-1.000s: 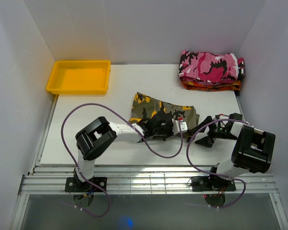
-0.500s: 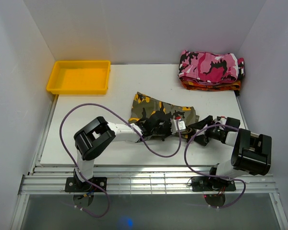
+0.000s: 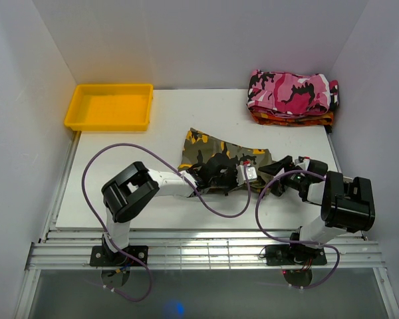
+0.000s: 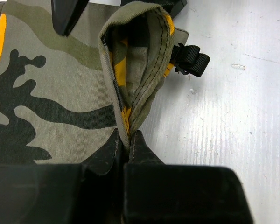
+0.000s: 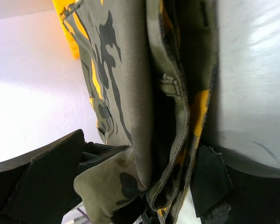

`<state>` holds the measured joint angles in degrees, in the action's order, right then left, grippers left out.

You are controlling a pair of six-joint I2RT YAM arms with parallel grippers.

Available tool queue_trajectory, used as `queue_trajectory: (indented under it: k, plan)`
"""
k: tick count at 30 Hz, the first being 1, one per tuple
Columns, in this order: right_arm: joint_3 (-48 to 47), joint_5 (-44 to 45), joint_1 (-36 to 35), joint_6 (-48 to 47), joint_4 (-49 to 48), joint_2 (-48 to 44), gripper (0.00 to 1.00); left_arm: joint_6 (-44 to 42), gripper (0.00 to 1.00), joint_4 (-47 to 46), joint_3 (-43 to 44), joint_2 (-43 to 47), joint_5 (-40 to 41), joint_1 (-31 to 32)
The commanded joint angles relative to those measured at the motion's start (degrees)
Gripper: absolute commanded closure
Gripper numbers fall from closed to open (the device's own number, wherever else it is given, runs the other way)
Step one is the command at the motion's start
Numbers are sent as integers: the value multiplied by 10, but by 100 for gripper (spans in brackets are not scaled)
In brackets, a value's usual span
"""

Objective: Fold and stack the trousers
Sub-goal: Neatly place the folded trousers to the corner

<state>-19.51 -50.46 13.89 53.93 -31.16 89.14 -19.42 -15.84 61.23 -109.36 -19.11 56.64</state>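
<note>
The trousers are still folded and should stay so for stacking. My right gripper will next grab them by their layered edge and pinch the layers together.
The camouflage trousers lie folded in the middle of the white table. My left gripper is shut on a raised fold of their near right edge; in the left wrist view the cloth rises in a loop from between the jaws, with a black strap beside it. My right gripper is open, low on the table, right next to the left one. In the right wrist view the trousers' layered edge sits between its spread fingers.
A yellow tray stands at the back left. A folded pink camouflage garment lies on an orange-red one at the back right. Purple cables loop over the table's near part. White walls enclose the table.
My right gripper has moved left along the table until the trousers' right edge lies between its open fingers. My left gripper has kept its hold and barely moved.
</note>
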Motion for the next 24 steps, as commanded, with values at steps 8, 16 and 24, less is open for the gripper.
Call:
queue_trajectory:
  k: [8, 16, 24]
  plan:
    - [-59, 11, -60, -36, 21, 30, 6, 6, 100, -31, 2, 51, -17, 0]
    - [-290, 36, -104, -219, 270, 57, 92, 10, 61, 3, -35, 114, 26, 2]
    - [-540, 133, -193, -495, 490, 69, 92, 188, 34, 180, -58, 266, 28, -106]
